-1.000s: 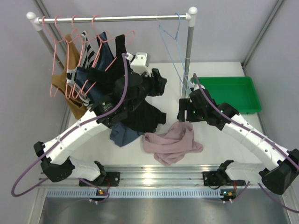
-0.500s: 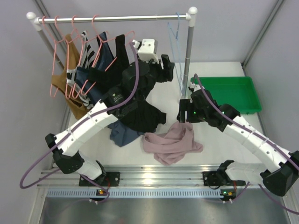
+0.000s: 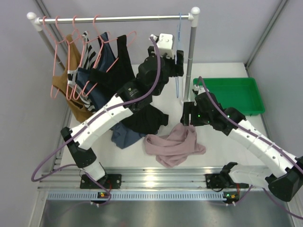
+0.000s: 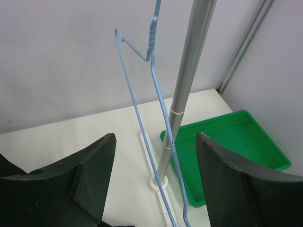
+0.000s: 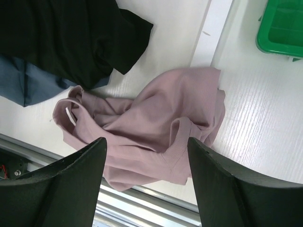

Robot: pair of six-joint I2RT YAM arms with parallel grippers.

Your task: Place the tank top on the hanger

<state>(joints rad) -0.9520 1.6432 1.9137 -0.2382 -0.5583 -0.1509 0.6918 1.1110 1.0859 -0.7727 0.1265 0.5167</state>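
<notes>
I should reach the light-blue wire hanger (image 3: 179, 47) with my left gripper and grab it by its near side. The hanger's far side then stays free to go into the tank top.
The light-blue wire hanger (image 3: 179, 47) hangs from the right end of the rail, edge-on to the top camera. My left gripper (image 3: 177, 65) is open and empty, raised right next to it. In the left wrist view the hanger (image 4: 151, 40) shows between and beyond the open fingers, with the left gripper (image 4: 155, 138) not closed on it. The mauve-pink tank top (image 3: 173, 144) lies crumpled on the table near the front. My right gripper (image 3: 187, 117) is open just above its far edge. In the right wrist view the tank top (image 5: 151, 118) lies under the right gripper (image 5: 146, 142).
The rail's right post (image 3: 191, 52) stands just behind the hanger. A green tray (image 3: 236, 94) sits at the right. A black top (image 3: 149, 118) and a navy top (image 3: 123, 136) lie left of the tank top. Pink hangers with garments (image 3: 90, 61) fill the rail's left.
My left arm has risen from over the clothes pile and swung right up to the blue hanger, which has turned edge-on. The right arm has barely moved.
</notes>
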